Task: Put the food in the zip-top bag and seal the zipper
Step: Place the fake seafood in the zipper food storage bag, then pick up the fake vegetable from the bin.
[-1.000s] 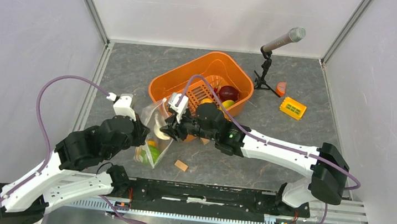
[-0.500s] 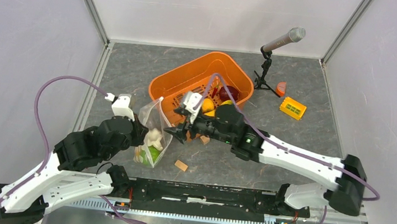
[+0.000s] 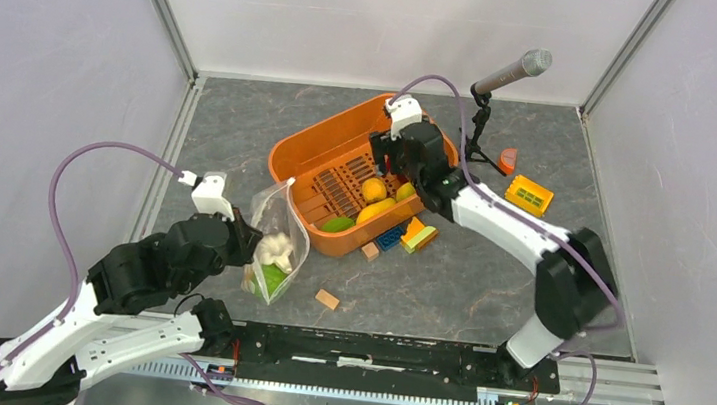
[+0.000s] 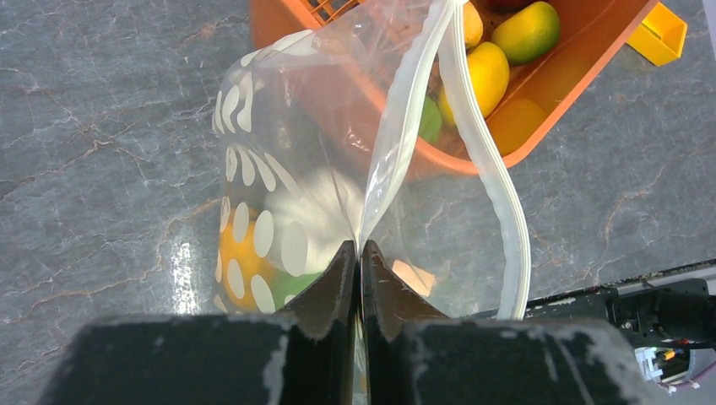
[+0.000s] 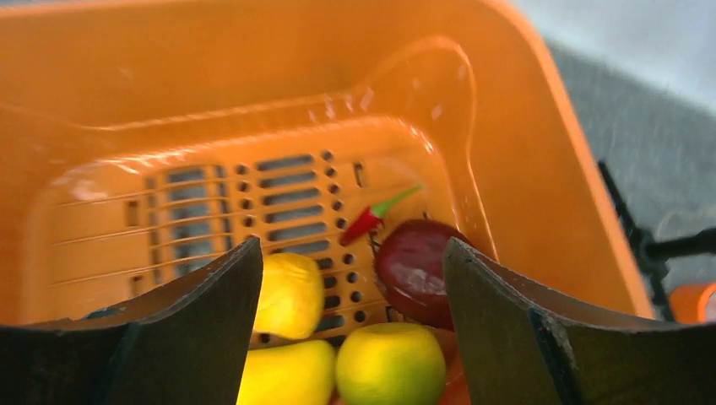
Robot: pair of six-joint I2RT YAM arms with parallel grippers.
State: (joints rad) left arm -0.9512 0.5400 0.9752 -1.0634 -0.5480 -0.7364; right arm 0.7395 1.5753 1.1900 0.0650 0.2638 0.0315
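The red body of the small red chilli should stay free to go into the zip-top bag, so my right gripper will grab the chilli by its green stem (image 5: 394,201) next.
The zip-top bag (image 3: 275,239) stands open left of the basket, with white polka dots (image 4: 253,228) and its zipper strip (image 4: 498,219) curving free. My left gripper (image 4: 360,247) is shut on one edge of the bag's mouth and holds it up. Inside lie white garlic (image 3: 276,248), a green piece (image 3: 273,279) and an orange piece (image 4: 232,263). My right gripper (image 5: 350,253) is open and empty over the orange basket (image 3: 313,140). Below it lie a dark red piece (image 5: 415,268), yellow pieces (image 5: 290,293), a yellow-green ball (image 5: 390,363) and a small red chilli (image 5: 370,218).
Building blocks (image 3: 411,236) and a tan cube (image 3: 369,251) lie by the basket's near side, and another tan cube (image 3: 327,300) lies near the bag. A microphone on a stand (image 3: 509,76), a yellow block (image 3: 529,195) and an orange piece (image 3: 508,160) sit at the back right.
My right gripper left the bag's mouth, where the white garlic dropped in, and swung back right over the basket, open. The left gripper keeps its hold on the bag.
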